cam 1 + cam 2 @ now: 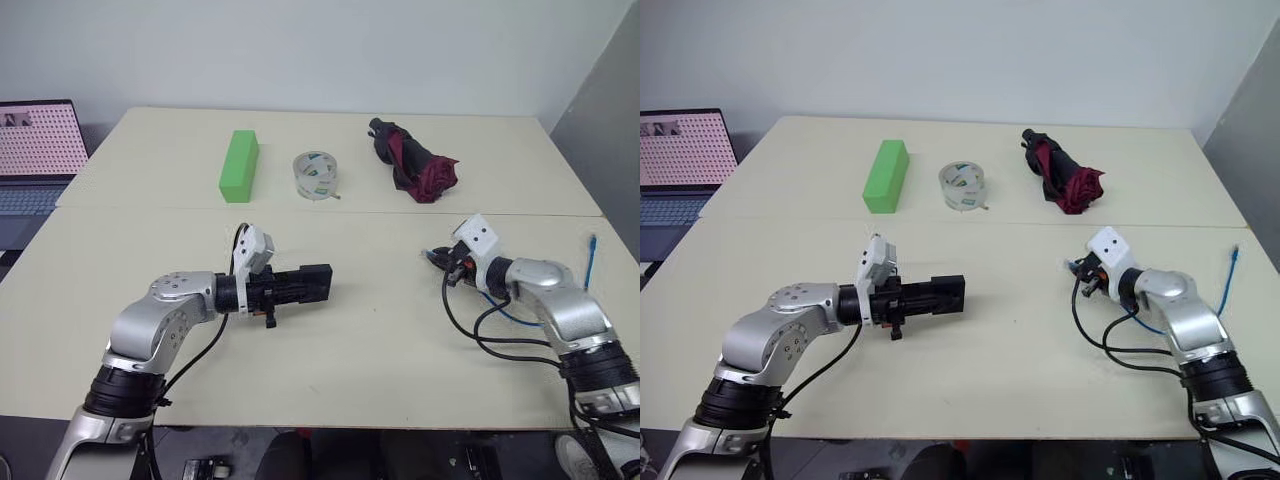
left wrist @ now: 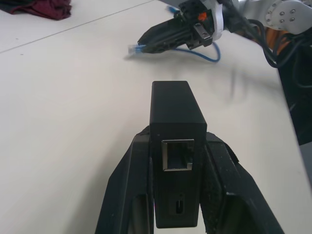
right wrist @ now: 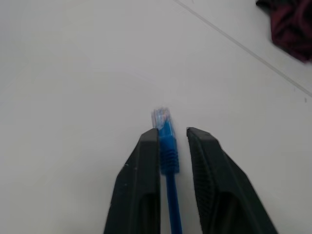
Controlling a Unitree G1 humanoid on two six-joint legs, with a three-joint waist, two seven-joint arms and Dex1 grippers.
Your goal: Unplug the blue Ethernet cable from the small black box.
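The small black box hangs above the table and would drop if my left gripper opened now, so the left gripper needs to lower it to the table before letting go.
My left gripper [image 1: 300, 285] is shut on the small black box [image 2: 175, 112], holding it level above the table's front left. The box's Ethernet port [image 2: 178, 155] faces the left wrist camera with nothing plugged into it. The blue Ethernet cable [image 3: 167, 141] is free of the box. Its clear plug lies between the fingers of my right gripper [image 3: 173, 132], low over the table at the right. The plug rests against one finger, with a gap to the other. The cable trails back under the right arm to its far end [image 1: 591, 250] near the table's right edge.
A green block [image 1: 239, 165], a roll of clear tape [image 1: 316, 175] and a folded dark red and black umbrella [image 1: 412, 160] lie in a row at the back. A laptop [image 1: 35, 150] stands off the table's left side. A seam [image 1: 150, 208] crosses the tabletop.
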